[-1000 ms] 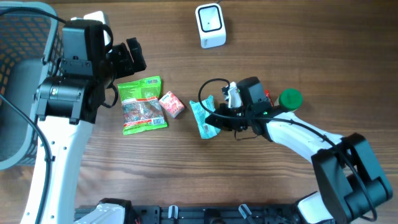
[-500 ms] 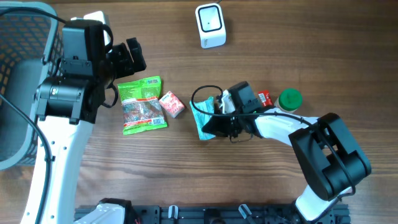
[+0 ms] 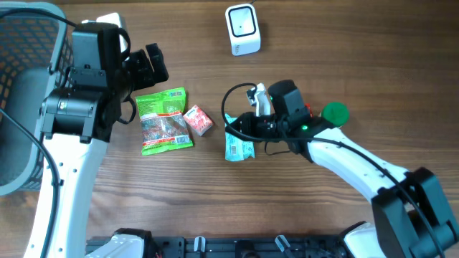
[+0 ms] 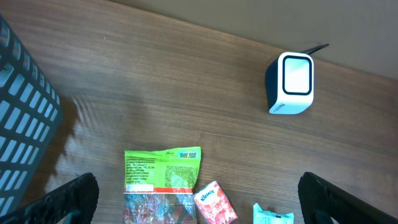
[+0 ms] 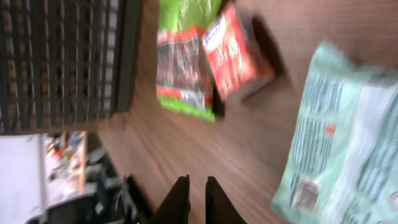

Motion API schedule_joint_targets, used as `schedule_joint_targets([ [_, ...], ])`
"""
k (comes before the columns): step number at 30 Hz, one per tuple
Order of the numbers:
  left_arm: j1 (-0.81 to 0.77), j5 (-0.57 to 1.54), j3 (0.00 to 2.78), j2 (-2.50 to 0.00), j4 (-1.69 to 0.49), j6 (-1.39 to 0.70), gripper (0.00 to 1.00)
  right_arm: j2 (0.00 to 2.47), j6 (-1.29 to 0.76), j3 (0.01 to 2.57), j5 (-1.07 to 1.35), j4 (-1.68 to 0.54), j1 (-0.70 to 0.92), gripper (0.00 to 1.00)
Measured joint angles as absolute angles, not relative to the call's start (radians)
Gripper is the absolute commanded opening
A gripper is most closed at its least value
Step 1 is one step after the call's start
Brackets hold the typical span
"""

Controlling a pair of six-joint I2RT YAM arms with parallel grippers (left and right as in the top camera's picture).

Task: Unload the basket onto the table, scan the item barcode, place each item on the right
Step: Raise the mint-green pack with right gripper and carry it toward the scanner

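The right gripper pinches the pale teal packet (image 3: 239,147) by its far end next, which leaves its barcode corner uncovered to present to the scanner.
The pale teal packet (image 3: 239,147) lies flat on the wood, and the right wrist view shows a barcode on its corner (image 5: 306,194). My right gripper (image 3: 235,127) hovers just above the packet's upper end. Its jaws (image 5: 198,199) stand a narrow gap apart with nothing between them. The white scanner (image 3: 242,29) stands at the far edge, also seen by the left wrist camera (image 4: 290,84). My left gripper (image 3: 147,64) is wide open and empty above the green snack packet (image 3: 165,120).
A red tissue pack (image 3: 198,120) lies beside the green snack packet. A green-capped item (image 3: 334,113) and a small red item (image 3: 307,111) sit behind the right arm. A dark mesh basket (image 3: 21,107) fills the left side.
The right gripper's jaws have parted slightly and let go of the teal packet, which now lies lower on the table. The right wrist has shifted up and slightly left. The left arm is still.
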State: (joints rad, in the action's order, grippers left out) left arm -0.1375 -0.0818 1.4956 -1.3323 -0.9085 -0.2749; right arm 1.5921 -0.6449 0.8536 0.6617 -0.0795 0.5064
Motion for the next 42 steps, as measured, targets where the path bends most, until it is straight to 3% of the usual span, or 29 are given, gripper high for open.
schedule_joint_targets([
  [4, -0.138, -0.082, 1.496, -1.332, -0.908, -0.274, 1.00, 1.586, -0.508, 0.996, 0.511, -0.359, 0.506, 0.68],
  [5, -0.138, -0.082, 1.496, -1.332, -0.910, -0.274, 1.00, 1.586, -0.464, 1.037, 0.474, -0.413, 0.506, 0.70],
  [12, -0.138, -0.082, 1.496, -1.332, -0.909, -0.275, 1.00, 1.595, -0.252, 1.166, 0.366, -0.477, 0.459, 0.65],
  [21, -0.138, -0.082, 1.496, -1.332, -0.909, -0.274, 1.00, 1.841, -0.133, 1.168, 0.399, -0.465, 0.437, 0.64],
  [25, -0.138, -0.082, 1.496, -1.332, -0.909, -0.274, 1.00, 1.932, -0.125, 1.168, 0.411, -0.447, 0.437, 0.55],
  [31, -0.138, -0.082, 1.496, -1.332, -0.909, -0.274, 1.00, 1.971, -0.108, 1.174, 0.472, -0.437, 0.435, 0.15],
  [36, -0.138, -0.082, 1.496, -1.332, -0.909, -0.274, 1.00, 1.885, -0.066, 1.171, 0.490, -0.498, 0.425, 0.09],
  [42, -0.138, -0.082, 1.496, -1.332, -0.909, -0.274, 1.00, 1.563, 0.016, 1.171, 0.474, -0.575, 0.411, 0.04],
])
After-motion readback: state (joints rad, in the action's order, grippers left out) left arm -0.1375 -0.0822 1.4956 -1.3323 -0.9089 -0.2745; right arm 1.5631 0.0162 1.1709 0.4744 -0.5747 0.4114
